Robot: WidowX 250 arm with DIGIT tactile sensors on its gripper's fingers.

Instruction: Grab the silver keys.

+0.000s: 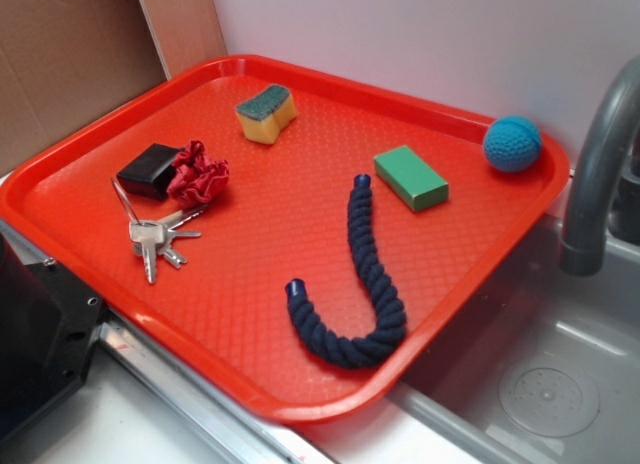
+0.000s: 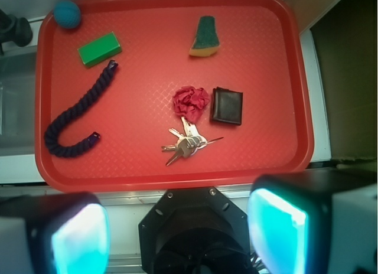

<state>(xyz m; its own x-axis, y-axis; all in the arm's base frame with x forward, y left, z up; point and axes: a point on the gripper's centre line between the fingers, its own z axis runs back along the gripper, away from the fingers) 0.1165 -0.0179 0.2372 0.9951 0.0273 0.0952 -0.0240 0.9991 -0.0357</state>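
The silver keys need to come off the red tray (image 1: 420,304). My gripper should grab them next by their thin ring (image 1: 120,195) and leave their blades free.
The silver keys (image 1: 155,239) lie flat on the red tray (image 1: 420,304) near its left front edge, fanned out on a thin ring. In the wrist view the silver keys (image 2: 186,145) sit just below a red scrunchie (image 2: 191,103) and a black block (image 2: 227,105). My gripper (image 2: 177,232) is high above the tray's near edge, well back from the keys. It is open, its two cyan-padded fingers (image 2: 80,241) wide apart with nothing between them. In the exterior view only the black robot base (image 1: 40,334) shows at the lower left.
On the tray are a dark blue rope (image 1: 365,284), a green block (image 1: 411,177), a yellow-green sponge (image 1: 266,112), a red scrunchie (image 1: 197,174) and a black block (image 1: 148,170). A blue ball (image 1: 512,143) sits at the far right corner. A grey faucet (image 1: 600,174) and sink (image 1: 540,384) lie right.
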